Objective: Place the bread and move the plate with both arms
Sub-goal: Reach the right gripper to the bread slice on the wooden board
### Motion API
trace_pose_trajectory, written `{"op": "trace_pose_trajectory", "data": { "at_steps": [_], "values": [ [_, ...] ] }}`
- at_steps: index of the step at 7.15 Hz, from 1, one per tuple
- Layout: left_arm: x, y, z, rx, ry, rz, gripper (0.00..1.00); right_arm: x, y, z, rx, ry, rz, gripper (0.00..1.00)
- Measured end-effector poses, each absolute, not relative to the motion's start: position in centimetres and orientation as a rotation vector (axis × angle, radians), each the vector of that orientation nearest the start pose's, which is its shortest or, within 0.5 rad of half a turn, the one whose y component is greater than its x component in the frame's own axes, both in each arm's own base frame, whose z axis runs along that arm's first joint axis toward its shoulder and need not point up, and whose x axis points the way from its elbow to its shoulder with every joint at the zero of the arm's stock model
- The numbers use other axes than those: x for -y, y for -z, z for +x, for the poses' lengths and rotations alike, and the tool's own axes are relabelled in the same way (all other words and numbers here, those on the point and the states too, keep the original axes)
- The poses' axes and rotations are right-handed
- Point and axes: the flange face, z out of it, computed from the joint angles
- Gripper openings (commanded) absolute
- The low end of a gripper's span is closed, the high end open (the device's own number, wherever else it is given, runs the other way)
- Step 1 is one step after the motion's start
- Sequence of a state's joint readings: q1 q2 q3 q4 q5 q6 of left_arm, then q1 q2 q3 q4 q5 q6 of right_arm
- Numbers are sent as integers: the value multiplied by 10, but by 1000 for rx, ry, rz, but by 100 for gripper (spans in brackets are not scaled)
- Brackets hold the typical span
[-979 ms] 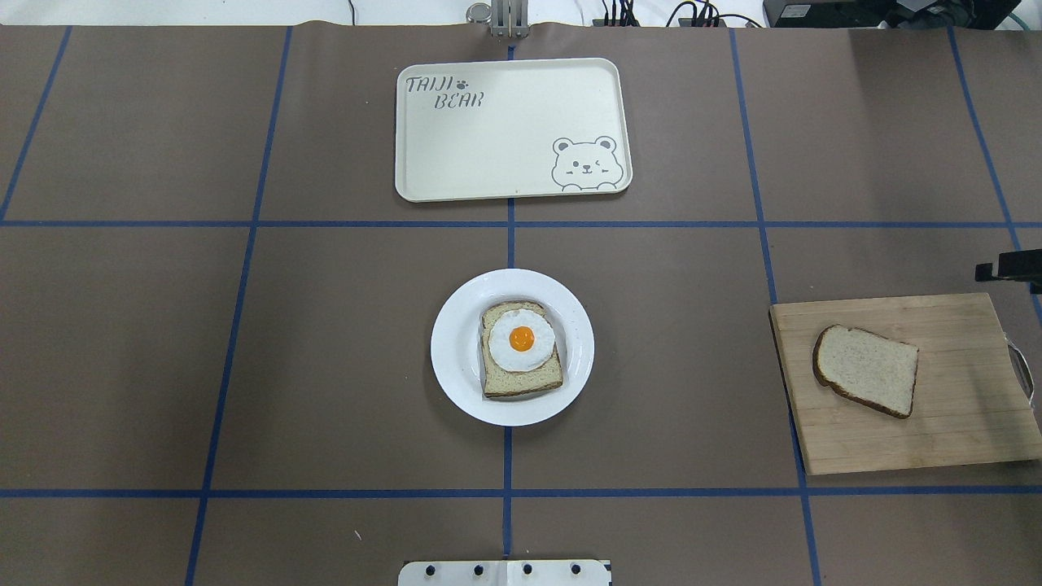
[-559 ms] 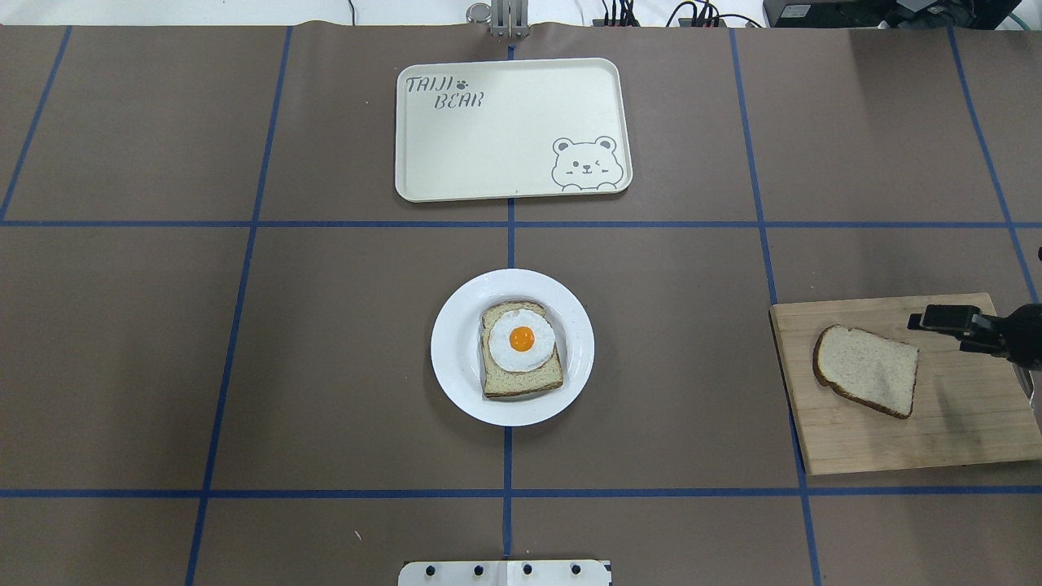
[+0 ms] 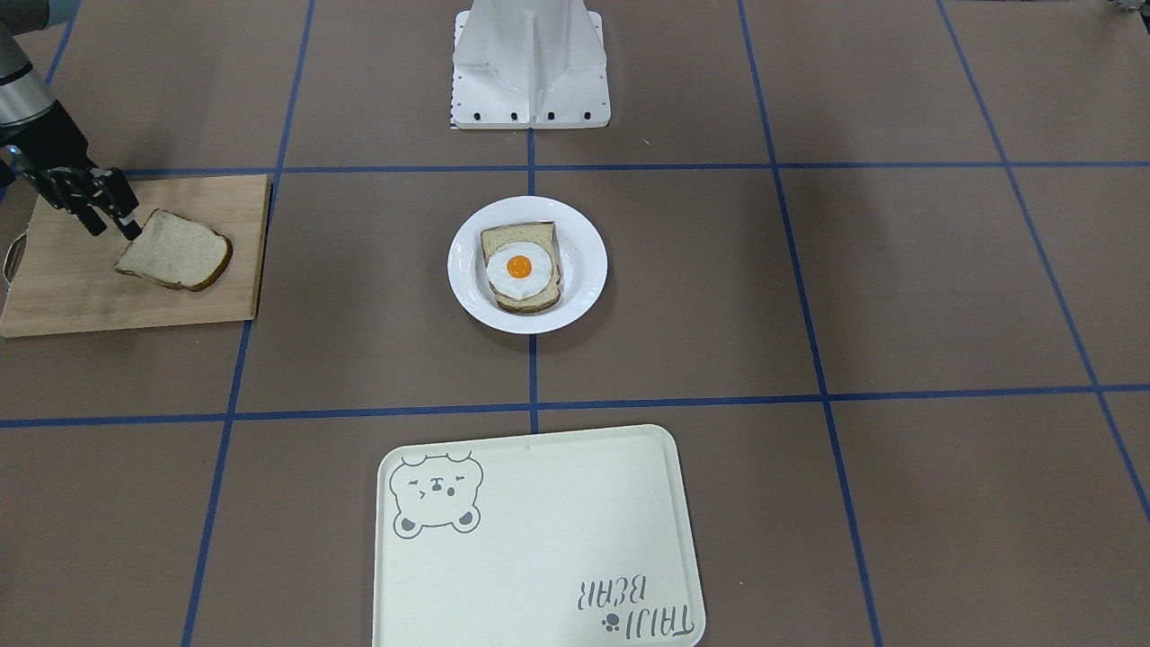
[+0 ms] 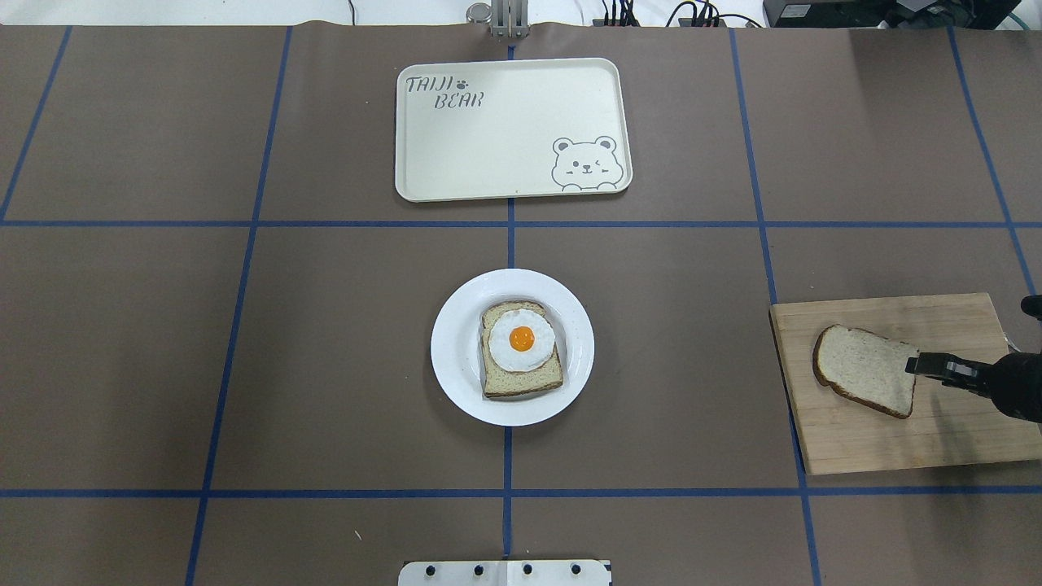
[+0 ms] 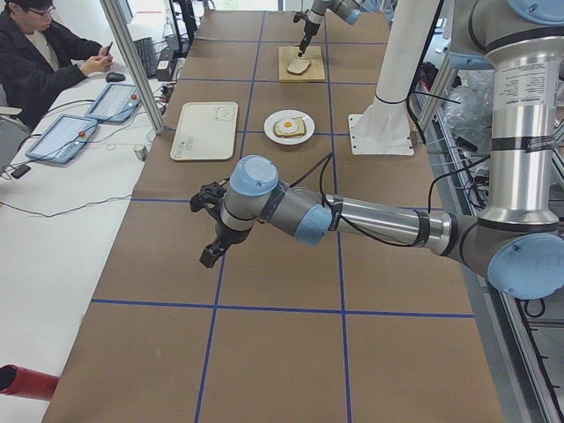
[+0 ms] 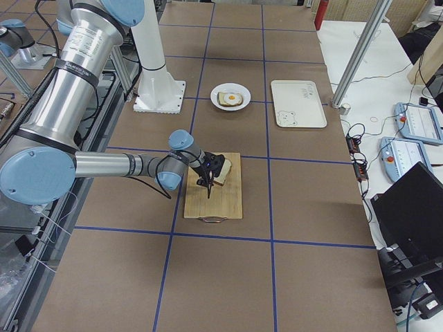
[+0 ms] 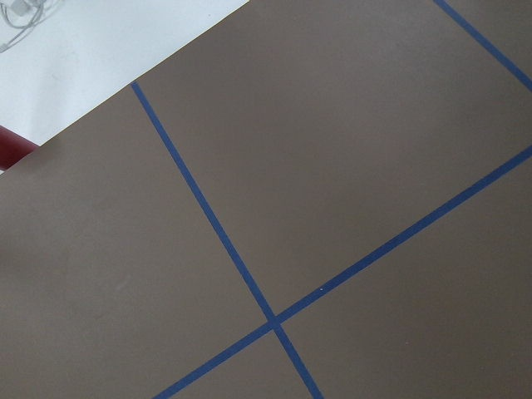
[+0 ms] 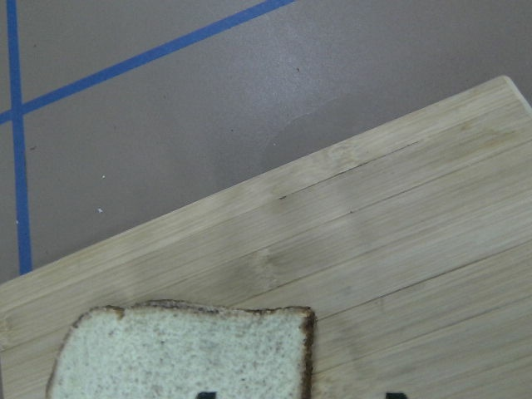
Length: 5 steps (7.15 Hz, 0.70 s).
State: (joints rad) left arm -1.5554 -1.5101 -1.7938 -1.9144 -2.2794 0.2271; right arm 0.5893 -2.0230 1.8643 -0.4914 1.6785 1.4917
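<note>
The bread slice should top the fried egg on the plate (image 3: pixel 518 270), so the robot's right gripper should grab it next by its crust edge (image 3: pixel 147 228).
The plain bread (image 4: pixel 864 381) lies flat on a wooden cutting board (image 4: pixel 936 435) at the table's right. It also shows in the front view (image 3: pixel 175 250) and in the right wrist view (image 8: pixel 183 353). My right gripper (image 4: pixel 913 364) is open and low at the slice's right edge (image 3: pixel 112 225). In the wrist view one fingertip (image 8: pixel 208 396) is over the bread and the other is over the board. The white plate (image 4: pixel 456 358) sits at the table's centre and holds a slice with a fried egg (image 4: pixel 521 342). My left gripper (image 5: pixel 210 254) hovers over bare table far to the left; I cannot tell whether it is open or shut.
A cream bear-print tray (image 4: pixel 509 126) lies beyond the plate, toward the operators' side. The robot's white base (image 3: pixel 530 72) stands behind the plate. The cutting board has a metal handle (image 4: pixel 1022 370) at its right end.
My right gripper has come in from the table's right edge, moved toward the robot, and reached the bread's right edge. The bread, plate and tray have not moved.
</note>
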Motion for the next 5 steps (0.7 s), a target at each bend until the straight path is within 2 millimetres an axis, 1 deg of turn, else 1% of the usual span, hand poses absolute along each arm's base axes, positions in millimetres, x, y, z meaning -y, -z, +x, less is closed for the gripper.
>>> {"op": "trace_pose_trajectory", "data": {
  "at_steps": [2,3,4,5],
  "values": [
    [486,-542,-61,-642,-406,557,98,289,-589,-224,896,-413,225,61],
    [486,-542,-61,-642,-406,556,98,288,-590,-227,891,-410,231,57],
    [485,-543,-61,-643,-406,555,98,288,-590,-231,885,-406,234,57],
    [485,-543,-61,-643,-406,555,98,290,-589,-238,871,-404,234,49]
  ]
}}
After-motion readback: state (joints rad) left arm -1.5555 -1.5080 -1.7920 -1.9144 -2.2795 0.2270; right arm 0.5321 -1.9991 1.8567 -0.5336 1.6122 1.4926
